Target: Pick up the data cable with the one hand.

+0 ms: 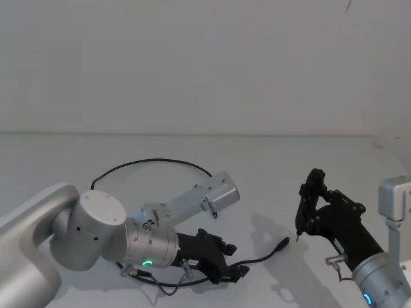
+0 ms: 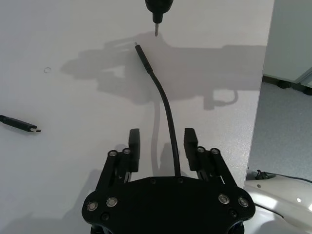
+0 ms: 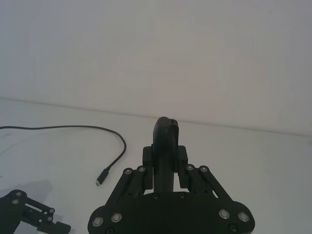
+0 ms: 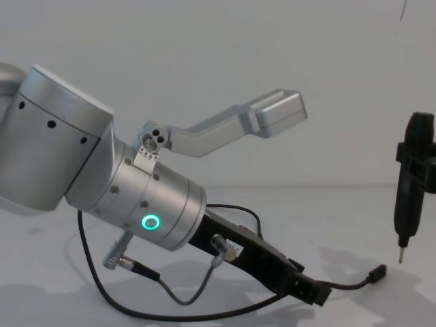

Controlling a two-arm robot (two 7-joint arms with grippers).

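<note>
My left gripper grabs the data cable by the cord behind that plug (image 4: 334, 285) (image 2: 172, 131) next, so that the cable's plug stays free beside the stick tool.
The data cable (image 1: 154, 161) is a long thin black cord looped on the white table (image 1: 270, 160). One end runs under my left arm and out to a small plug (image 1: 282, 243). My left gripper (image 1: 239, 273) is low over the table and open. In the left wrist view its fingers (image 2: 190, 142) stand on either side of the cable (image 2: 165, 105), not closed on it. The cable's other plug (image 2: 20, 125) lies off to one side. The plug end (image 4: 377, 274) lies just ahead of the left gripper (image 4: 315, 294).
My right gripper (image 3: 165, 158) is shut on a slim black stick tool (image 1: 302, 208) with its pale tip (image 4: 400, 256) hanging just above the table near the cable's plug. A short grey wire (image 4: 184, 296) with silver plugs hangs from my left wrist.
</note>
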